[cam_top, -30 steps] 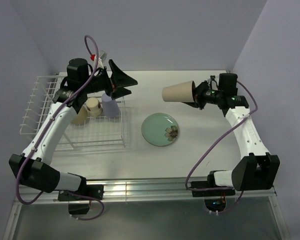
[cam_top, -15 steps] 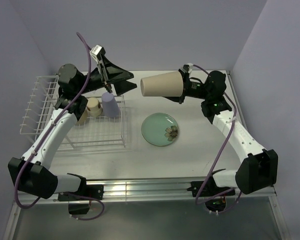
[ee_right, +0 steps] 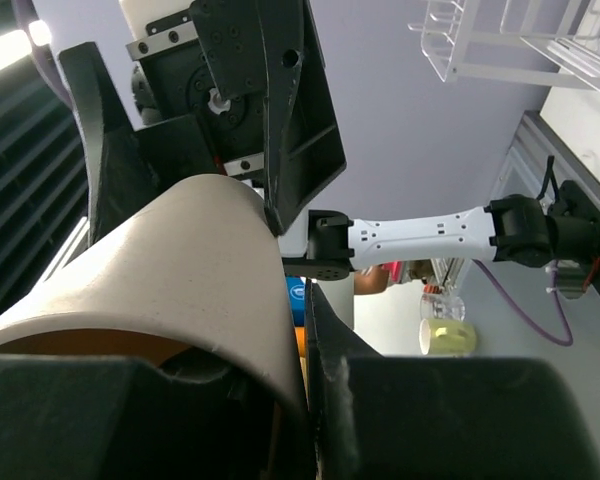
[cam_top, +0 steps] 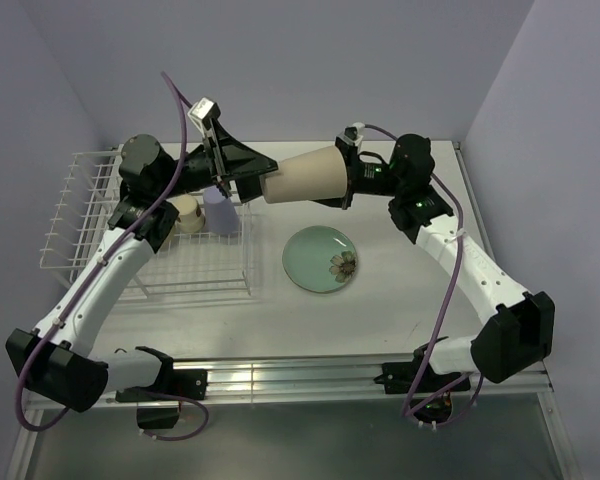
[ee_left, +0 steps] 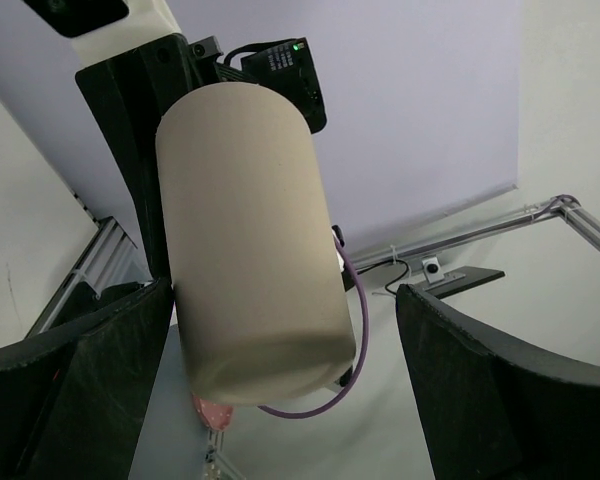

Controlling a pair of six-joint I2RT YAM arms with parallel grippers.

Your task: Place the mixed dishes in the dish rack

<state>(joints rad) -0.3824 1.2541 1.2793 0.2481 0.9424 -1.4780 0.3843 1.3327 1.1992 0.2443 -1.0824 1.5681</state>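
My left gripper grabs the beige tumbler around its base end (cam_top: 273, 186) next, so the tumbler's rim stays free to load it with its opening down into the rack (cam_top: 80, 230).
My right gripper (cam_top: 348, 180) is shut on the rim of the beige tumbler (cam_top: 302, 178) and holds it on its side in the air, base toward the left. In the right wrist view one finger is inside the tumbler (ee_right: 150, 290) and one outside. My left gripper (cam_top: 245, 172) is open, raised above the rack's right end. The tumbler's base (ee_left: 245, 240) lies between its spread fingers (ee_left: 510, 390). The lavender cup (cam_top: 220, 212) and a cream bowl (cam_top: 185, 213) sit in the white wire dish rack (cam_top: 80, 230). The pale green flower plate (cam_top: 321, 258) lies on the table. The steel cup is hidden.
The rack fills the left part of the table, with its tines along the far left side. The plate lies just right of the rack's right wall. Both arms' purple cables (cam_top: 180, 95) loop above the arms. The rack also shows in the right wrist view (ee_right: 520, 40).
My right arm has carried the tumbler left, from the table's right side to the left gripper. My left gripper has stayed raised and turned a little toward it, still open.
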